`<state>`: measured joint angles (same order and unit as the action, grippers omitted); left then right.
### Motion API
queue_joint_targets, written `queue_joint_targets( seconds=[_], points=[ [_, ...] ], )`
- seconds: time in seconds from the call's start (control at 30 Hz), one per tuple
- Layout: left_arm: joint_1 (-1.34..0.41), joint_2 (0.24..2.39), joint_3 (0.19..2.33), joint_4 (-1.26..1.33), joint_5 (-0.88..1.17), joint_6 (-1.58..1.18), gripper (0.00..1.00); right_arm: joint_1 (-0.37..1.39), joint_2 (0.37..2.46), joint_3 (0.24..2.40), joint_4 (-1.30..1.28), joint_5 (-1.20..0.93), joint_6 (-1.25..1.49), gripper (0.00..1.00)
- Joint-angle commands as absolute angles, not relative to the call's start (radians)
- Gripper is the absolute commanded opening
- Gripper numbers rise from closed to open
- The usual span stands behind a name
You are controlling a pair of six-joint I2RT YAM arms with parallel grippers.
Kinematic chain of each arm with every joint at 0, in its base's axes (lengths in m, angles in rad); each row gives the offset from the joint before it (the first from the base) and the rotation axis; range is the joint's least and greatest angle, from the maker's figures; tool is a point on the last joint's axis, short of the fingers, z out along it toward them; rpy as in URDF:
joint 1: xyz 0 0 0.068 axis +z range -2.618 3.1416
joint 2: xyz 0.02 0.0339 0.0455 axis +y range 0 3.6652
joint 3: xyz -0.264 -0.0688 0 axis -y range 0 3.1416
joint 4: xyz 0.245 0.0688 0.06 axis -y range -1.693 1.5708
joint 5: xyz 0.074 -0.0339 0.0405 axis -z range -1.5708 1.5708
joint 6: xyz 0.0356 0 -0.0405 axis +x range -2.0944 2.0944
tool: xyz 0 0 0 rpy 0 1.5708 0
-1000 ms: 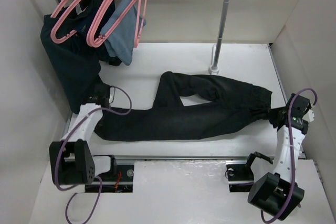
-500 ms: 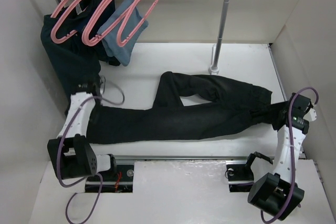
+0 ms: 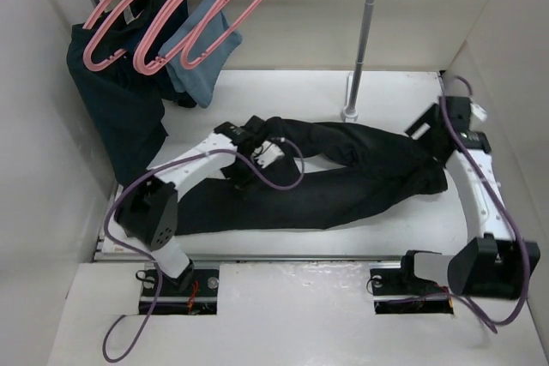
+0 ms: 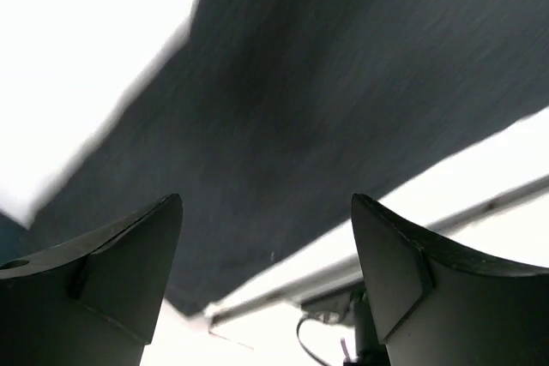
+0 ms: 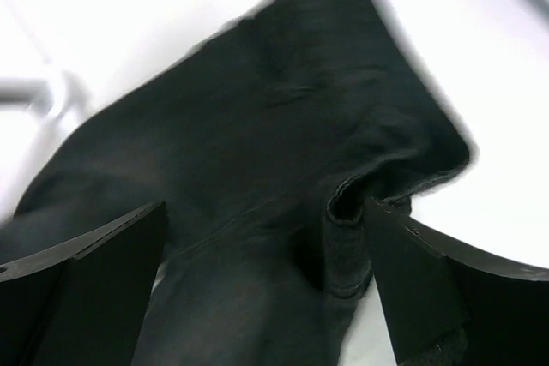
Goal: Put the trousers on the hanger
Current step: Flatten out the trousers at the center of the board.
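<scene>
I will next grab the folded waist edge at the trousers' end (image 3: 422, 179) with my right gripper, so that I can stretch the black trousers (image 3: 343, 186) straight for the hanger.
The black trousers (image 3: 343, 186) lie flat across the white table (image 3: 283, 96), running left to right. My left gripper (image 3: 249, 156) hovers over their middle part, open, with only dark cloth (image 4: 326, 83) and the table edge below its fingers. My right gripper (image 3: 426, 139) is open above the right end of the trousers, where a folded waist edge shows between its fingers without being gripped. The pink hanger (image 3: 243, 13) hangs with other identical ones at the back left, away from both grippers.
A dark navy garment (image 3: 116, 100) and a light blue cloth (image 3: 202, 66) hang under the hangers at the back left. A metal pole (image 3: 362, 32) stands on the table behind the trousers. White walls close in on both sides.
Both grippers have opened and let go of the trousers' ends. The left arm swung right over the middle of the trousers. The right arm moved up and back. The hangers swung right.
</scene>
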<state>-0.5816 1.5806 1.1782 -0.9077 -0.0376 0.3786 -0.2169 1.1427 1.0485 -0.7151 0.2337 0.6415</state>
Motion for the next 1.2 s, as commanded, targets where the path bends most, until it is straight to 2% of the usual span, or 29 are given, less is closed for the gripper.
queue_joint_targets(
  seconds=[0.0, 0.17, 0.37, 0.57, 0.63, 0.73, 0.83, 0.87, 1.0, 1.1, 1.13, 1.17],
  points=[
    [-0.646, 1.64, 1.363, -0.821, -0.006, 0.289, 0.77, -0.023, 1.283, 1.224, -0.776, 0.461, 0.61, 1.0],
    [-0.707, 1.811, 1.593, -0.695, 0.003, 0.229, 0.78, 0.05, 1.367, 1.356, -0.816, 0.511, 0.646, 1.0],
    [-0.753, 1.966, 1.623, -0.608, 0.015, 0.196, 0.8, 0.042, 1.342, 1.408, -0.839, 0.591, 0.684, 1.0],
    [-0.753, 2.045, 1.612, -0.574, 0.015, 0.186, 0.8, -0.233, 1.311, 1.057, -0.559, 0.2, 0.715, 1.0],
    [-0.753, 2.06, 1.635, -0.565, 0.015, 0.172, 0.83, -0.245, 1.38, 1.042, -0.497, 0.135, 0.715, 1.0],
    [-0.753, 2.085, 1.644, -0.565, -0.02, 0.161, 0.84, -0.245, 1.61, 1.217, -0.564, 0.167, 0.695, 1.0],
    [-0.753, 2.098, 1.609, -0.565, -0.067, 0.161, 0.73, -0.255, 1.834, 1.44, -0.669, 0.184, 0.655, 1.0],
    [-0.753, 2.089, 1.583, -0.565, -0.098, 0.161, 0.57, -0.267, 1.879, 1.486, -0.69, 0.184, 0.643, 1.0],
    [-0.697, 2.079, 1.574, -0.575, -0.098, 0.161, 0.22, -0.276, 2.017, 1.606, -0.729, 0.163, 0.632, 1.0],
    [-0.687, 2.069, 1.601, -0.6, -0.098, 0.17, 0.09, -0.276, 2.049, 1.615, -0.729, 0.195, 0.623, 1.0],
    [-0.687, 2.069, 1.614, -0.61, -0.098, 0.17, 0.01, -0.276, 2.075, 1.615, -0.729, 0.195, 0.608, 0.99],
    [-0.687, 2.069, 1.627, -0.621, -0.08, 0.17, 0.0, -0.276, 2.086, 1.615, -0.729, 0.195, 0.589, 0.93]
  ],
)
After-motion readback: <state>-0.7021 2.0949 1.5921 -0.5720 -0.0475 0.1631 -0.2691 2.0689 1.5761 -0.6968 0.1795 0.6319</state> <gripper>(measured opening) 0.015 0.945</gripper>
